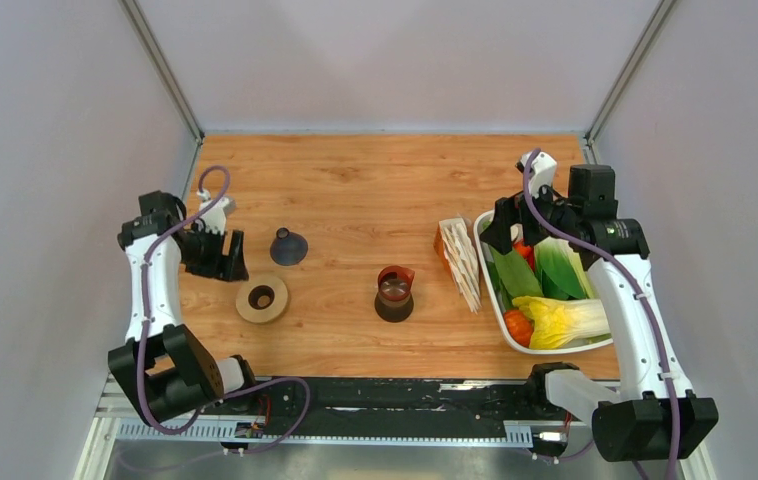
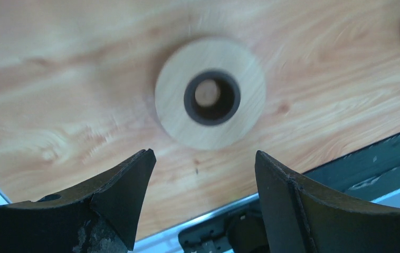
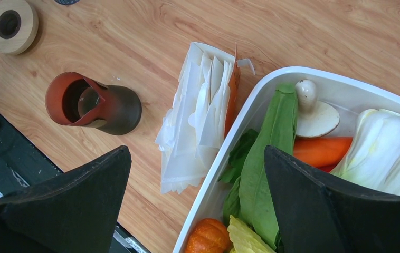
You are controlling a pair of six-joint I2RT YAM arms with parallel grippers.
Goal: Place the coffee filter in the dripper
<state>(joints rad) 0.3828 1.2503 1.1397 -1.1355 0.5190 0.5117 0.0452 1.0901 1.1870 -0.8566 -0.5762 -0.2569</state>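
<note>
The left gripper grabs the ring by its outer rim (image 1: 246, 304) next, to leave the tan ring's centre hole free to seat the dripper (image 1: 289, 247).
The dripper (image 1: 289, 247) is a dark navy cone standing narrow end up on the wooden table, left of centre. No single loose coffee filter shows; the only filters are an upright stack of white filters (image 1: 460, 262) with orange-brown edging, which also shows in the right wrist view (image 3: 200, 113). My left gripper (image 1: 223, 256) is open and empty, just left of the dripper; in its wrist view it (image 2: 203, 155) hangs over the table near a tan ring. My right gripper (image 1: 501, 228) is open and empty above the tray's left rim, beside the stack, as its wrist view (image 3: 198, 153) also shows.
A tan round ring (image 1: 262, 298) with a centre hole lies in front of the dripper and shows in the left wrist view (image 2: 210, 95). A dark brown vessel (image 1: 394, 292) with a red top stands mid-table. A white tray (image 1: 487, 290) of vegetables sits at the right.
</note>
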